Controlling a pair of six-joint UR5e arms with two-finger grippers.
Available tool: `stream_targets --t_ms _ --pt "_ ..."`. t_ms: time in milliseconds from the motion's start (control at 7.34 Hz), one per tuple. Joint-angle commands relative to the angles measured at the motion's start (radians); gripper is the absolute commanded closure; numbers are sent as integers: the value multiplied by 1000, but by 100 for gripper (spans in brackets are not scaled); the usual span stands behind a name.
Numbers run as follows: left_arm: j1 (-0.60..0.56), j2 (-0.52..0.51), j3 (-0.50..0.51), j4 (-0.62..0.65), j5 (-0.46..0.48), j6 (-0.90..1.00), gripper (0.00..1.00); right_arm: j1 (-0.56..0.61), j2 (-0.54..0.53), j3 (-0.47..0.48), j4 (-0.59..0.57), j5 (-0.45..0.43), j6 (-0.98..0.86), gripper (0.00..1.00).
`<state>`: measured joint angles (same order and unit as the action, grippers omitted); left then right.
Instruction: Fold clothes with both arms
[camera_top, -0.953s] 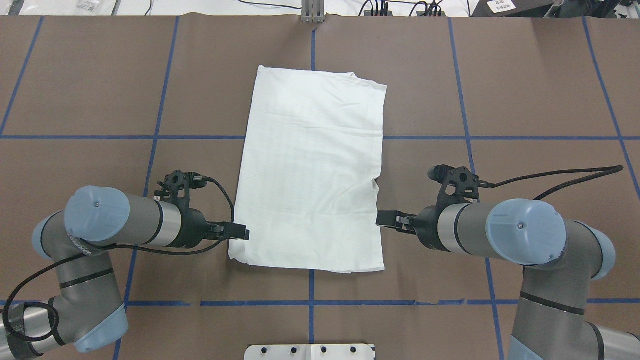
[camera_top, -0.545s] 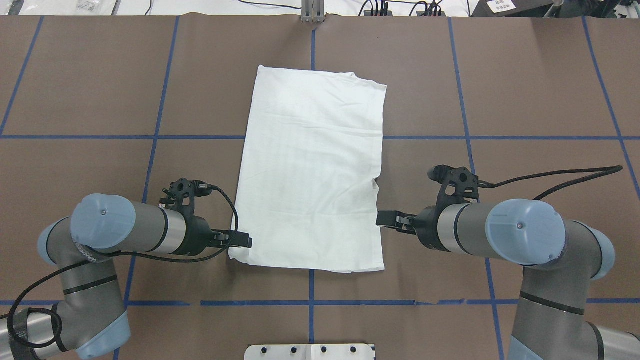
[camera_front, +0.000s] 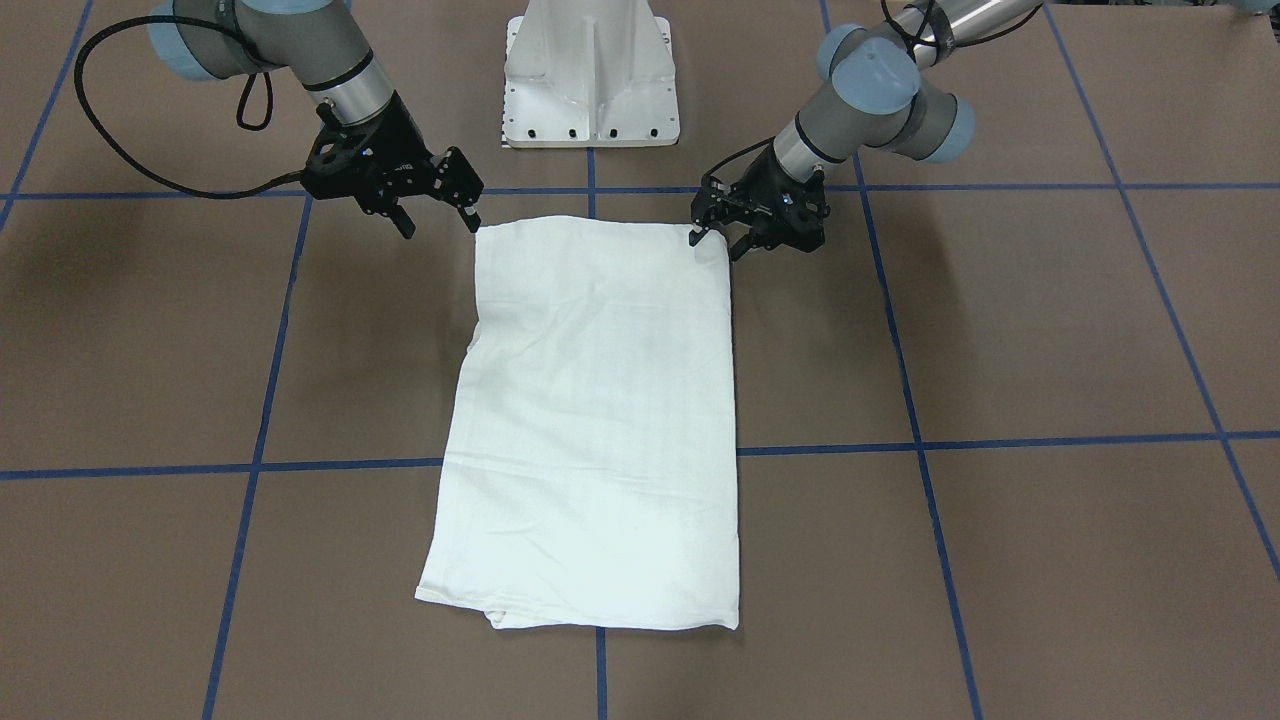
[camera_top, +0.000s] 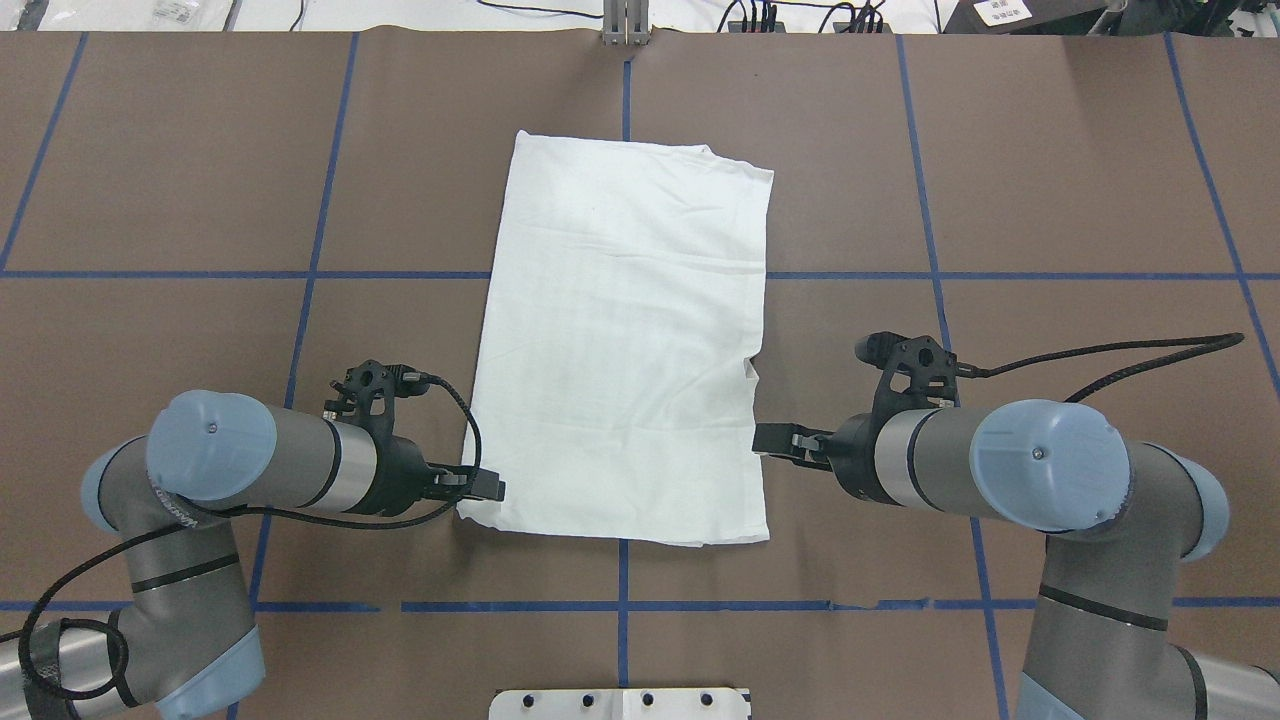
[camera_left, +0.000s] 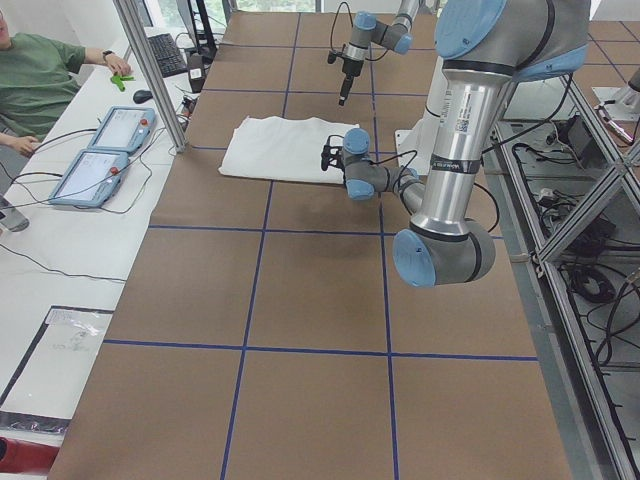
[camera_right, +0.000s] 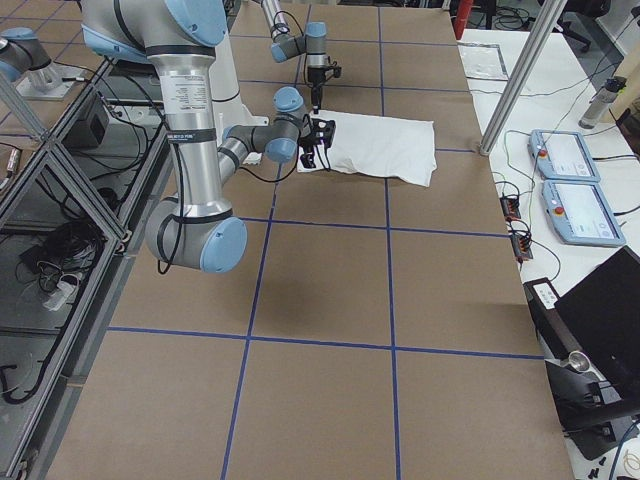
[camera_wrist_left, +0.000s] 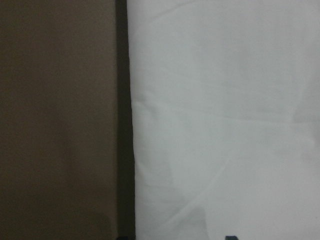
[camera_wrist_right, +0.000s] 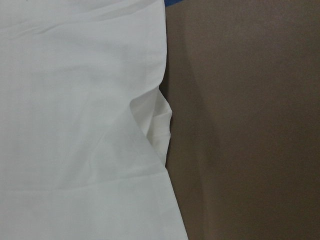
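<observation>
My left gripper is to grip the white shirt next by the straight-edged corner (camera_front: 716, 238) beside the pedestal, so it can fold the shirt in half.
The white shirt (camera_top: 620, 340) lies folded into a long rectangle in the middle of the brown table, plain side up; no print or collar shows. My left gripper (camera_top: 488, 488) is open and low at the shirt's near left corner; in the front view (camera_front: 715, 243) its fingers straddle that corner. The left wrist view shows the shirt's edge (camera_wrist_left: 225, 120) between its fingertips. My right gripper (camera_top: 765, 440) is open and empty, just off the shirt's right edge near a small notch in the fold (camera_wrist_right: 155, 125). In the front view (camera_front: 438, 222) it stands beside the cloth.
The white pedestal base (camera_front: 590, 70) stands at the robot's side of the table. Blue tape lines (camera_top: 620, 275) grid the brown surface. A metal post (camera_top: 627, 22) rises at the far edge. An operator (camera_left: 40, 70) and control tablets (camera_left: 100, 150) are beyond it.
My left gripper has slid along the shirt's left edge toward the robot, down to the near left corner. The right arm and the shirt have not moved.
</observation>
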<state>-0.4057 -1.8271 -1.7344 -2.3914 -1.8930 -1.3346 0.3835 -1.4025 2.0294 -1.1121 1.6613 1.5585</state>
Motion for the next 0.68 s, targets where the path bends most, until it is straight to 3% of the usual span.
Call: stream_targets --t_ms 0,409,545 --pt "18 -4 1 0 0 0 29 0 -1 -2 0 0 0 0" --pt "18 -4 1 1 -1 -2 55 -5 -1 -3 -3 2 0 0" --pt "18 -4 -1 1 -1 -2 73 -8 -1 -6 -5 0 0 0"
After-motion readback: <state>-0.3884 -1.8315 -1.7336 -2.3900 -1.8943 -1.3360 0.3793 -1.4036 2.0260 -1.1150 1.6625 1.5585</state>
